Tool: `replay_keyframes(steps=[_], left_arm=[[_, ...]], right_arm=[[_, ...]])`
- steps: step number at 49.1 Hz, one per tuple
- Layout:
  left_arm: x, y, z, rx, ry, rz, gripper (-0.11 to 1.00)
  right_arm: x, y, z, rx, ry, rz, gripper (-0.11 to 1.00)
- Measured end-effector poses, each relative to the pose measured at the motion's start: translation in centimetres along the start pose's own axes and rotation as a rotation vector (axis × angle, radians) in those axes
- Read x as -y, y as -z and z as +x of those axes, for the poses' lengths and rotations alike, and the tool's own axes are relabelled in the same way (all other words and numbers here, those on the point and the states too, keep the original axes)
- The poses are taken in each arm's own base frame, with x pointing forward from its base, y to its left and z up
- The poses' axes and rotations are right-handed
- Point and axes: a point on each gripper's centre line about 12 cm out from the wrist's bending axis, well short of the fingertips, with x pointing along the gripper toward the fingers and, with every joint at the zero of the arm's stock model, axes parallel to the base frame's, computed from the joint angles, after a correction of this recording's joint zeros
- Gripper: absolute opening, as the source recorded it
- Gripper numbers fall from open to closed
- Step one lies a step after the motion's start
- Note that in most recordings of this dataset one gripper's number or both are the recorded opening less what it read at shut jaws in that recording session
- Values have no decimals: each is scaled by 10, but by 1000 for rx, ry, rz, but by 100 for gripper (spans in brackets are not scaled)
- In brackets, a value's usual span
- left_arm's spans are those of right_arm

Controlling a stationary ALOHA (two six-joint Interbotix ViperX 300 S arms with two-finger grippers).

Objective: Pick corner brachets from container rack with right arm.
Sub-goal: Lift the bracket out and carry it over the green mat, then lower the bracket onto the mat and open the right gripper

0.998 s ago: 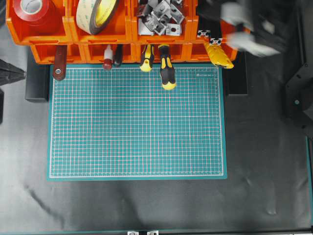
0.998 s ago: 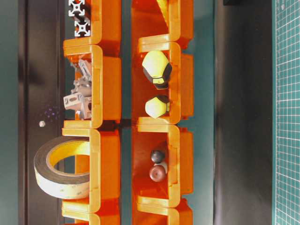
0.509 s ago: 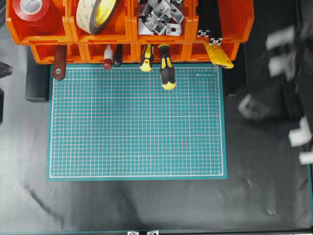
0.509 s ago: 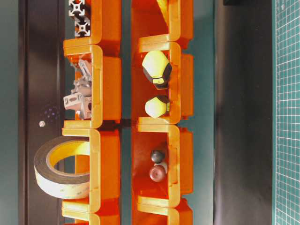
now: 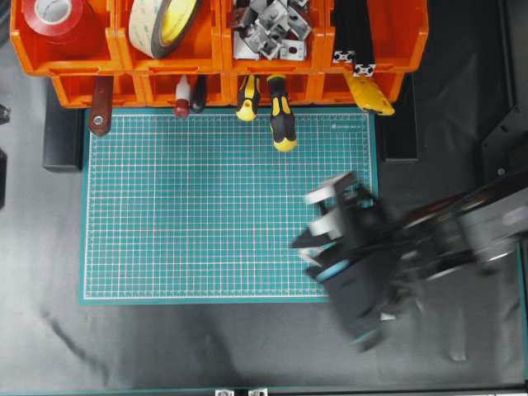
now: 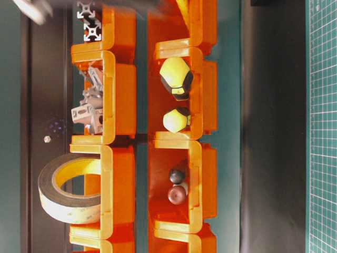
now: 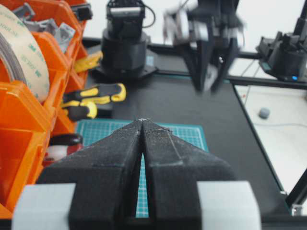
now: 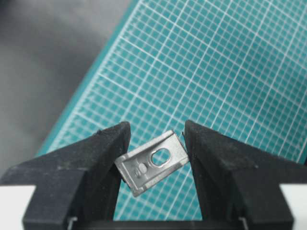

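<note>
My right gripper should stay closed on the tilted corner bracket, because the bracket is hanging above the green cutting mat in the right wrist view. It's too early to let go: I should lower my right gripper about 7 cm first, then open it to release the bracket onto the mat.
My right gripper [image 8: 156,127] is shut on one silver-grey corner brachet [image 8: 153,162], which sits tilted between the two black fingers, its oval hole facing the camera. In the overhead view the right arm [image 5: 346,247] is a blur above the lower right part of the green mat. More corner brachets [image 5: 268,29] lie heaped in a top-row bin of the orange container rack [image 5: 206,62]; the table-level view shows the same heap [image 6: 89,108]. My left gripper [image 7: 143,120] is shut and holds nothing, to the left of the mat.
The green cutting mat [image 5: 206,206] fills the middle of the table. The rack also holds a red tape roll [image 5: 54,21], a beige tape roll [image 5: 161,25], black slotted bars [image 5: 351,33] and yellow-black screwdrivers [image 5: 280,120] whose handles stick out over the mat's far edge.
The right arm has swung from the rack's right end, down the right side, to above the mat's lower right part. The left gripper has drawn back to the left, away from the mat.
</note>
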Motion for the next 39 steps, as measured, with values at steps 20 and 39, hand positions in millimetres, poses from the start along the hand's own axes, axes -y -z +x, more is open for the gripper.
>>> replay_keyframes(steps=[20, 39], left_arm=[[0, 1, 0, -6, -1, -5, 0], [0, 1, 0, -9, -1, -3, 0]], right_arm=[[16, -9, 69, -64, 26, -73, 39], [14, -6, 81, -71, 18, -79, 39]])
